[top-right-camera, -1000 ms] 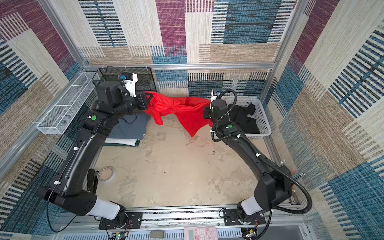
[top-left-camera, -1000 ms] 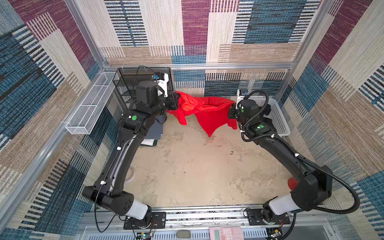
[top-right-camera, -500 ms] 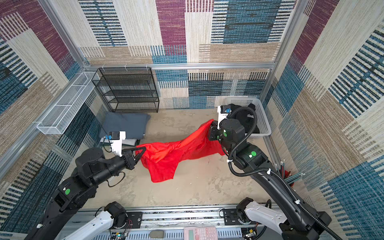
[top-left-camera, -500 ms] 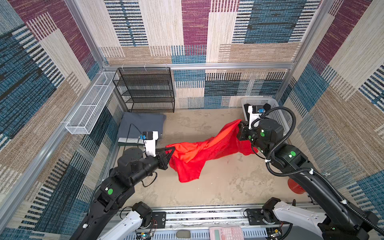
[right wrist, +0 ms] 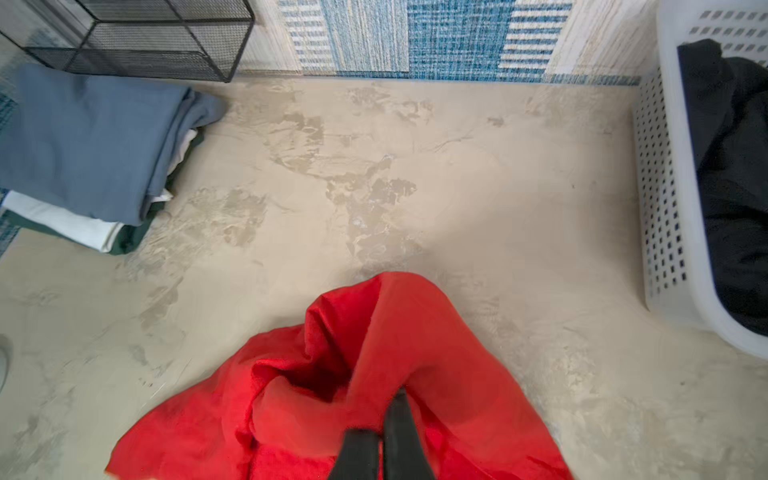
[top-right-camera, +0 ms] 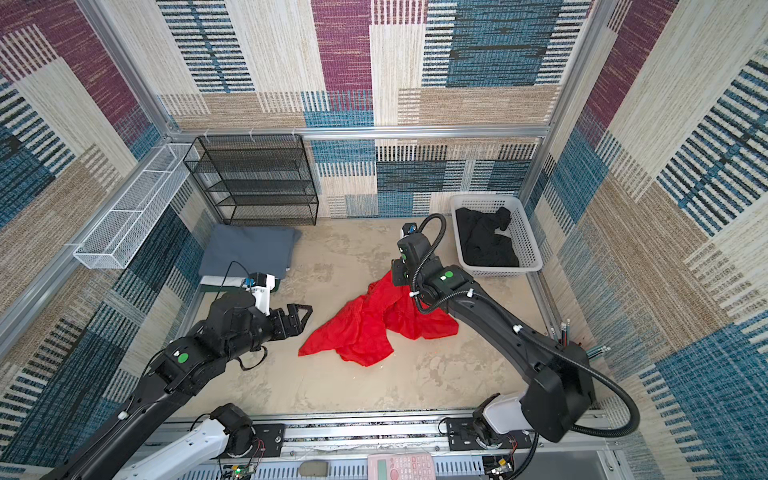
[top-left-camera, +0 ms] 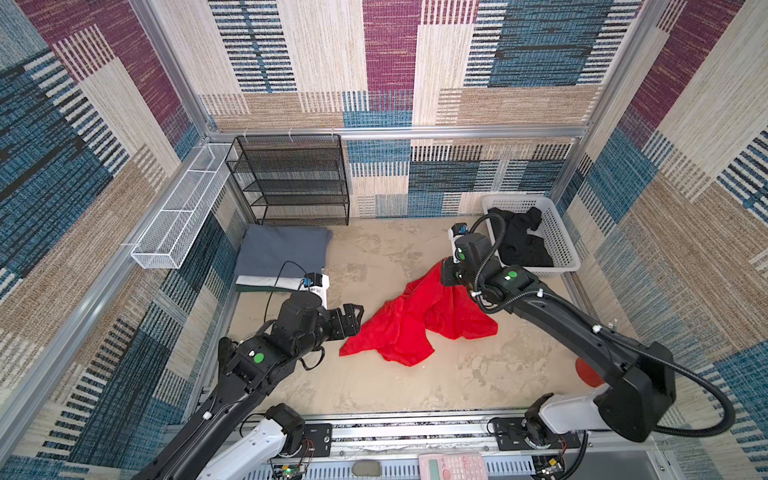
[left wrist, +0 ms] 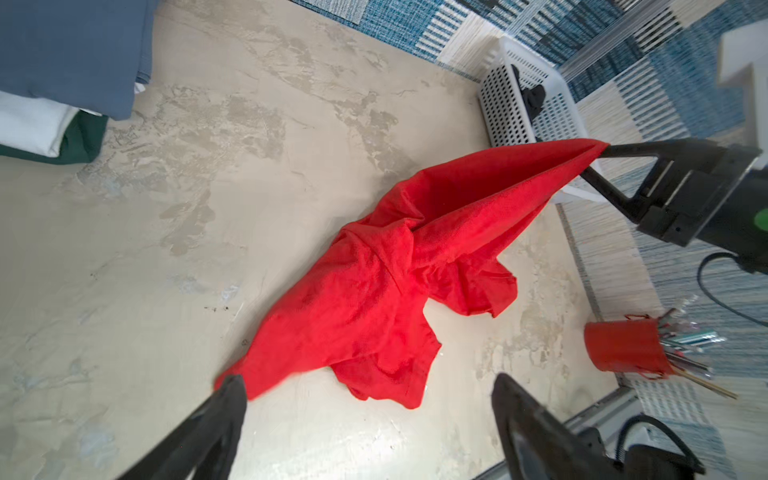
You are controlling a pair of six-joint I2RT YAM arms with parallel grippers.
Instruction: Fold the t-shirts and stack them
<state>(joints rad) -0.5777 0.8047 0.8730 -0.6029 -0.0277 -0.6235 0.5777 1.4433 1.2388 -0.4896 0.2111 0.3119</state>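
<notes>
The red t-shirt (top-left-camera: 415,328) needs to be spread for folding, so next I should take hold of it with my left gripper by its low corner, away from the t-shirt's raised end.
The red t-shirt (top-left-camera: 415,328) (top-right-camera: 374,324) lies crumpled on the table, with one end lifted. My right gripper (top-left-camera: 446,270) (top-right-camera: 395,274) (right wrist: 392,399) is shut on that raised end, as the left wrist view also shows. My left gripper (top-left-camera: 353,318) (top-right-camera: 301,316) (left wrist: 368,380) stands open just left of the shirt's low corner (left wrist: 241,374), holding nothing. A folded stack sits at the back left with a grey t-shirt (top-left-camera: 282,253) (right wrist: 91,141) on top, then a white one (left wrist: 29,124) and a dark green one (left wrist: 79,141). A black t-shirt (top-left-camera: 519,241) lies in the white basket (top-left-camera: 561,245).
A black wire shelf (top-left-camera: 291,178) stands against the back wall. A white wire tray (top-left-camera: 178,216) hangs on the left wall. A red cup of pens (left wrist: 623,349) stands at the right edge. A pink calculator (top-left-camera: 451,467) lies at the front rail.
Both arms carried the red t-shirt from the back toward the front. The left gripper then opened and let its corner drop onto the table. The right gripper kept its hold.
</notes>
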